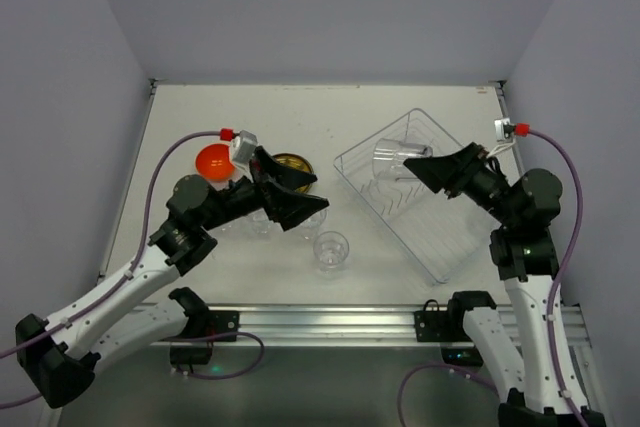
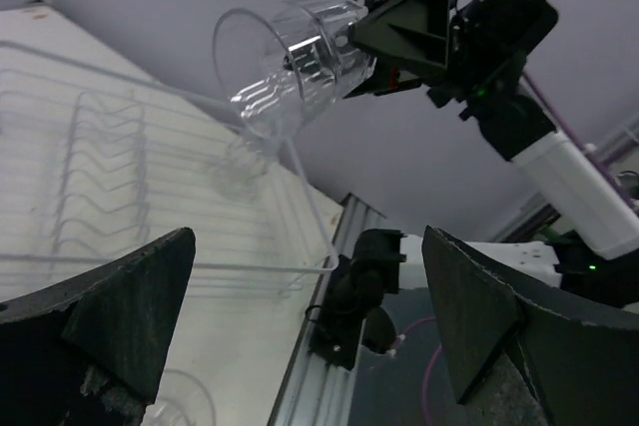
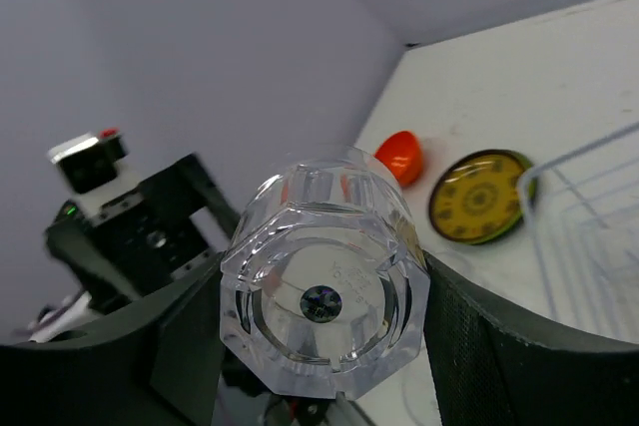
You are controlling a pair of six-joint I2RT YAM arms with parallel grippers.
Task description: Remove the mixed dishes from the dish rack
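I need to set the clear plastic cup upright on the tabletop, so my left gripper should next grab it by its open rim (image 1: 380, 160) (image 2: 260, 74) and leave the cup's bottom free.
My right gripper (image 1: 418, 169) is shut on a clear plastic cup (image 1: 390, 161), held on its side in the air above the dish rack (image 1: 440, 252). The right wrist view looks at the cup's base (image 3: 324, 296), with a finger on each side. In the left wrist view the same cup (image 2: 300, 57) hangs over the rack's wire holder (image 2: 100, 177). Left of the rack, my left gripper (image 1: 298, 203) stands open and empty, and it partly covers the olive-yellow patterned plate (image 1: 290, 163). The orange bowl (image 1: 212, 161) sits on the table beside that plate.
A clear cup (image 1: 331, 250) stands on the table between the arms, and more clear cups (image 1: 256, 223) show faintly under the left gripper. Grey walls close in the table on three sides. A metal rail (image 1: 330, 322) runs along the near edge.
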